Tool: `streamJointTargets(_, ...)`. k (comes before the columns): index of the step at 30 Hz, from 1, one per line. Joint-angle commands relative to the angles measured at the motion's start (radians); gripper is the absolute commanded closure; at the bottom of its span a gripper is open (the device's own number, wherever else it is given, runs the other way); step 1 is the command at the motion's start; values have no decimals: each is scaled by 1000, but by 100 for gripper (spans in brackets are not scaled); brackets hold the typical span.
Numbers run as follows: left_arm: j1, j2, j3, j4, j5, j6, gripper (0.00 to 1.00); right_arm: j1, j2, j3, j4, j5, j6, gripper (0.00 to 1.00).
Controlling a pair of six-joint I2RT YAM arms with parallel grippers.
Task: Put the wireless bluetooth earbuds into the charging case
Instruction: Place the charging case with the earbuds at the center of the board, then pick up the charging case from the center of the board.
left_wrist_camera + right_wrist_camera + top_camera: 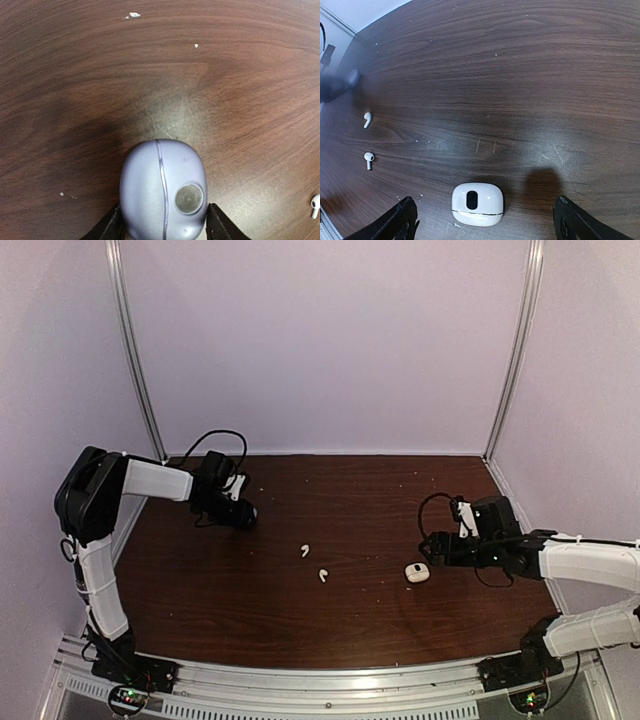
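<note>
I would miss if I closed my right gripper now, because the white charging case (pixel 417 573) is on the tabletop below its fingers. I need to lower my right gripper first, then close it on the case.
My left gripper (pixel 243 513) at the back left is shut on a closed bluish-purple charging case (pixel 162 192); its dark fingers (pixel 107 227) press on both sides of the case just above the table. A closed white charging case (pixel 417 573) lies on the table. It sits low between the wide-open fingers (pixel 402 220) of my right gripper (pixel 485 212), which hovers over it without touching it. Two white stemmed earbuds lie mid-table, one (pixel 305 551) behind the other (pixel 323 575). They also show in the right wrist view, one (pixel 367 119) above the other (pixel 368 160). The purple earbuds are not in view.
The dark wooden table (pixel 360 620) carries small white specks (pixel 134 15). Pale walls and metal uprights (pixel 135 350) close it in at the back and sides. One white earbud (pixel 315 205) shows at the far right of the left wrist view.
</note>
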Motion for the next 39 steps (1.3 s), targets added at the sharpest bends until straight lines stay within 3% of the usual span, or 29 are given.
streamJointTargets(1,0,-6,30,-2,-1,-3,40,20,-9,-32,-22,98,26,4)
streamJointTargets(6,-10,-79,18,3,-6,-2,19,49,9,-48,-38,149,29,3)
streamJointTargets(8,-38,-121,22,2,-36,20,3,63,29,-50,-35,150,24,3)
streamJointTargets(15,-121,-279,25,12,-193,37,2,153,175,4,-32,223,-23,4)
streamJointTargets(25,-124,-572,-161,205,-191,-7,2,224,293,53,-8,246,-69,8)
streamJointTargets(39,-124,-634,-182,158,-123,9,2,225,378,109,12,246,-109,23)
